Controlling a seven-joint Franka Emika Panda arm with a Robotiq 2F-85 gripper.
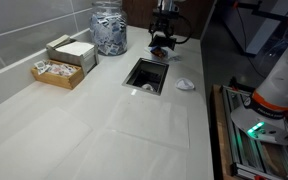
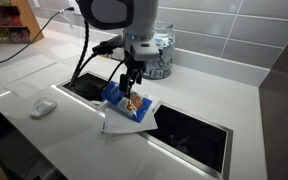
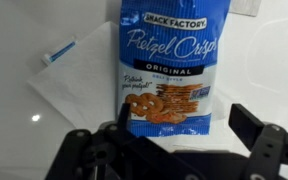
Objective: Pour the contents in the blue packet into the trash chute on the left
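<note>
My fingers are above the packet's pretzel-printed end (image 3: 167, 106) and the white paper. My gripper needs to go lower before it closes on the blue packet (image 3: 167, 65).
The blue packet (image 3: 167, 65) is a pretzel-crisps bag lying flat on a white sheet of paper (image 3: 79, 95). It also shows in both exterior views (image 2: 125, 101) (image 1: 161, 46). My gripper (image 3: 181, 125) is open and straddles the packet's near end, one finger on each side, with a gap at the right finger. In both exterior views the gripper (image 2: 131, 86) (image 1: 162, 36) hangs straight down over the packet. The trash chute (image 1: 147, 73), steel-framed and dark inside, lies just in front of the packet; in an exterior view it (image 2: 84, 87) is beside and behind the gripper.
Another steel-rimmed opening (image 2: 194, 132) lies on the packet's other side. A white crumpled scrap (image 1: 185, 84) (image 2: 42, 107) lies by the chute. A glass jar (image 1: 109, 30), boxes (image 1: 70, 52) and a small basket (image 1: 58, 73) stand by the tiled wall. A small torn wrapper piece (image 3: 59, 54) lies on the counter.
</note>
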